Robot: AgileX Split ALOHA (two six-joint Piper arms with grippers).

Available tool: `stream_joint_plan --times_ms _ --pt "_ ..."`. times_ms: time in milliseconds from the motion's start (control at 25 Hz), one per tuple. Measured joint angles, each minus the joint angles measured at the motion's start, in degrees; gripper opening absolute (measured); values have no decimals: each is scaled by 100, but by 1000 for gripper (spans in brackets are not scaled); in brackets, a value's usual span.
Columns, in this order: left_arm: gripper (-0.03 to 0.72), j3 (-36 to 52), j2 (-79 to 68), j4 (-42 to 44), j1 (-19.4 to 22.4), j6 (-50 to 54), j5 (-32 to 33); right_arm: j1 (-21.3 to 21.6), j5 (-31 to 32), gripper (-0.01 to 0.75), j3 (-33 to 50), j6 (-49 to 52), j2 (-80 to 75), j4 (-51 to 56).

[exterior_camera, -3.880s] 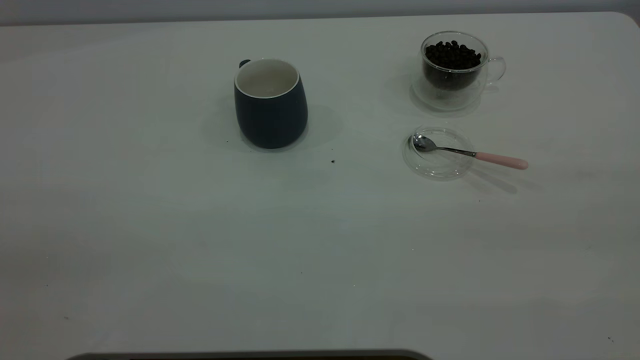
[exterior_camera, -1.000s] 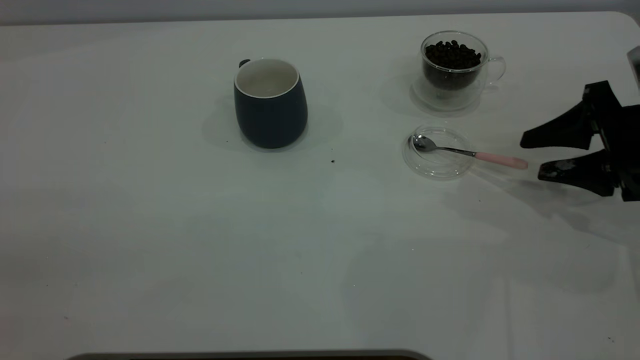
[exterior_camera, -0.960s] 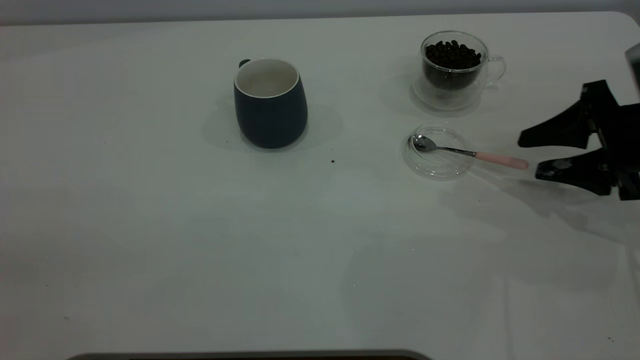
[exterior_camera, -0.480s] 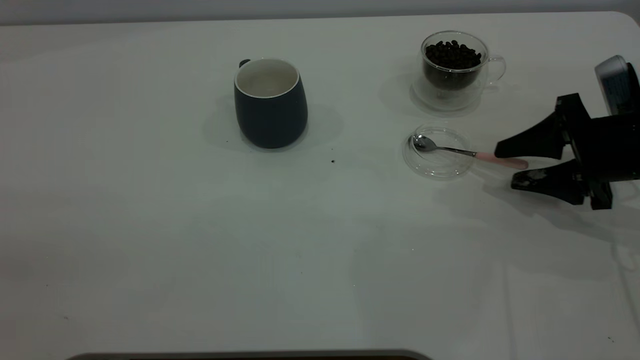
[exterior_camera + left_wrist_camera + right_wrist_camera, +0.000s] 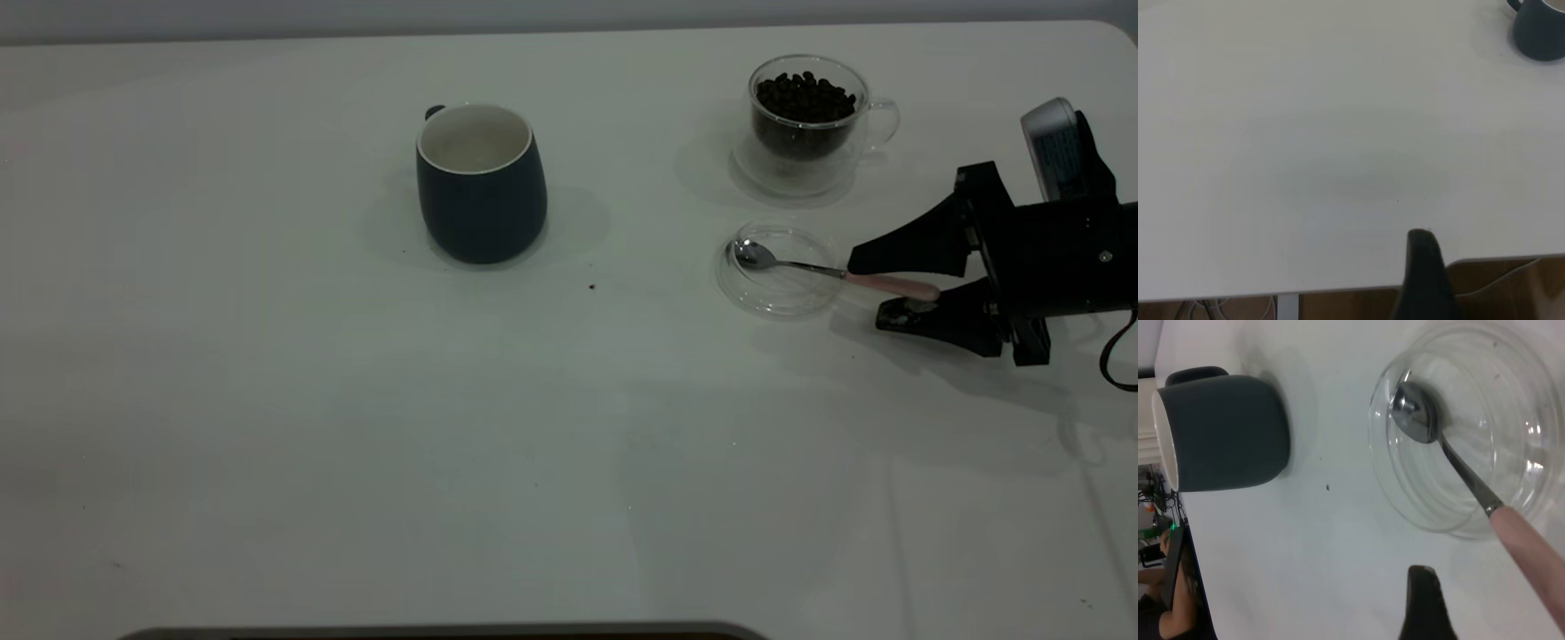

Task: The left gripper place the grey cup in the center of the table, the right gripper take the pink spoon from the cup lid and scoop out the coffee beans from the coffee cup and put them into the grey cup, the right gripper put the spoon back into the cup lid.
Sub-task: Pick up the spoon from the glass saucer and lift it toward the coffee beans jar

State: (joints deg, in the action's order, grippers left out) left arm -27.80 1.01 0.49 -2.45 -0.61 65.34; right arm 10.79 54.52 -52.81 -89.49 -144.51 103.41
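I can close my right gripper now, because its fingers reach down on both sides of the handle's end (image 5: 898, 286) (image 5: 1537, 559). Closing now would hold the spoon.
The grey cup (image 5: 481, 182) stands upright left of the table's middle, its white inside bare. It also shows as the dark cup (image 5: 1540, 30) and the dark cup (image 5: 1225, 430). The glass coffee cup (image 5: 805, 120) at the back right holds coffee beans. In front of it lies the clear cup lid (image 5: 778, 284), with the pink spoon (image 5: 889, 285) resting bowl-down in it and its handle sticking out to the right. My right gripper (image 5: 869, 292) is open, its fingers on either side of the handle's end. The spoon (image 5: 1531, 547) and lid (image 5: 1511, 400) take up the right half of the right wrist view. The left arm sits off the table's near-left edge, one finger (image 5: 1421, 267) showing.
A small dark speck (image 5: 592, 287) lies on the white table (image 5: 356, 427) between the grey cup and the lid. In the right wrist view a person's arm (image 5: 1168, 613) shows beyond the table's edge.
The right gripper came in from the right edge and moved left, still open, until its fingers straddle the end of the spoon's handle. Cups, lid and spoon have not moved.
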Motion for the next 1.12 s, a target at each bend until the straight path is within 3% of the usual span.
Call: stream_joint_plan --times_ms 280,720,1120 --pt "586 0 0 0 0 0 0 -5 13 458 0 22 0 0" --pt "586 0 0 0 0 5 0 -5 198 112 0 -33 0 -32" --pt "586 0 0 0 0 11 0 -5 386 101 2 -55 137 -409"
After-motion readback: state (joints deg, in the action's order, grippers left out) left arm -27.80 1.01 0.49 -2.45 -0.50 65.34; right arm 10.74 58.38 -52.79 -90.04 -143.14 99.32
